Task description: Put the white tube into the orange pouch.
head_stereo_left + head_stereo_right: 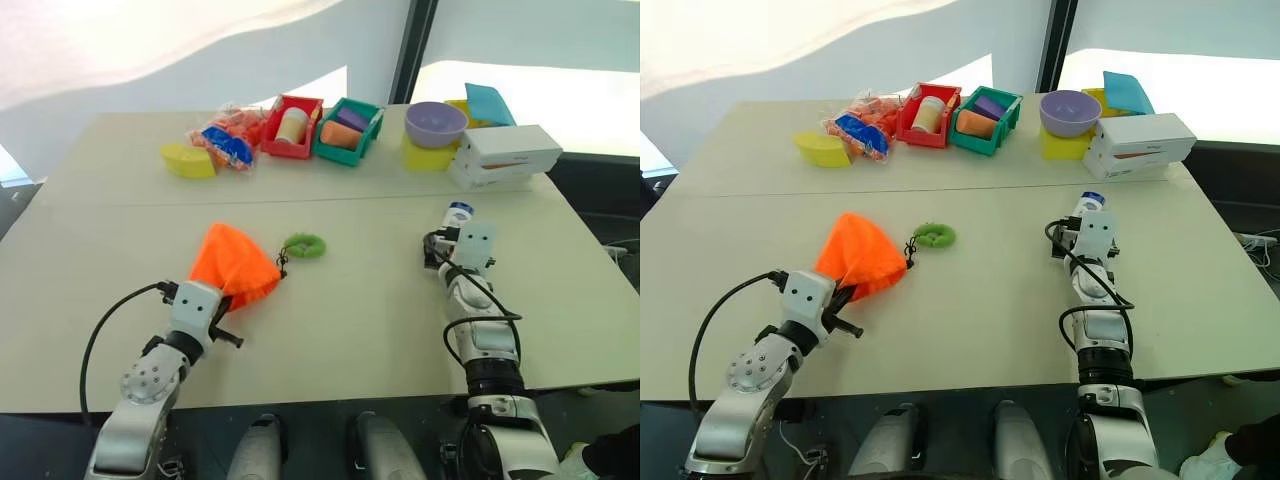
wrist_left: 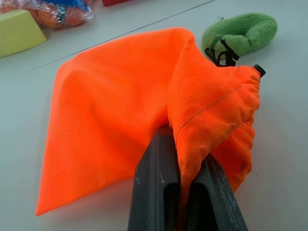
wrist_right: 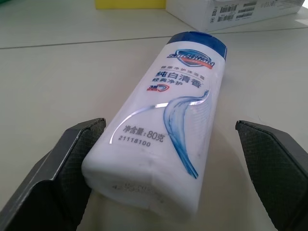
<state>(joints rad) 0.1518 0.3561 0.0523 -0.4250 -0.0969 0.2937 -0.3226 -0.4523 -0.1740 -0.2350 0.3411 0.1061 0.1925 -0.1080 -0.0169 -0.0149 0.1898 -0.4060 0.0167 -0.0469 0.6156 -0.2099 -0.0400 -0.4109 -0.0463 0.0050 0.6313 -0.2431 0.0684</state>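
Note:
I should next grab the white tube by its rounded bottom end point(image 3: 139, 192) with my right gripper, to slip it into the orange pouch.
The orange pouch point(image 1: 232, 262) lies on the left half of the table, its black cord running to a fuzzy green ring point(image 1: 304, 246). My left gripper point(image 2: 180, 166) is shut on a fold of the pouch point(image 2: 120, 110) near its gathered mouth, at the edge nearest me. The white tube point(image 3: 163, 125) lies flat on the table on the right, its dark blue cap point(image 1: 460, 211) pointing away from me. My right gripper point(image 3: 168, 127) is open, level with the table, with the tube's flat end between its fingers. One finger sits close against the tube and the other stands well clear.
Along the far edge stand a yellow wedge point(image 1: 187, 160), a crinkly snack bag point(image 1: 225, 140), a red bin point(image 1: 290, 128), a green bin point(image 1: 347, 132), a purple bowl point(image 1: 435, 122) and a white box point(image 1: 505, 155) just beyond the tube. A seam crosses the table point(image 1: 360, 300).

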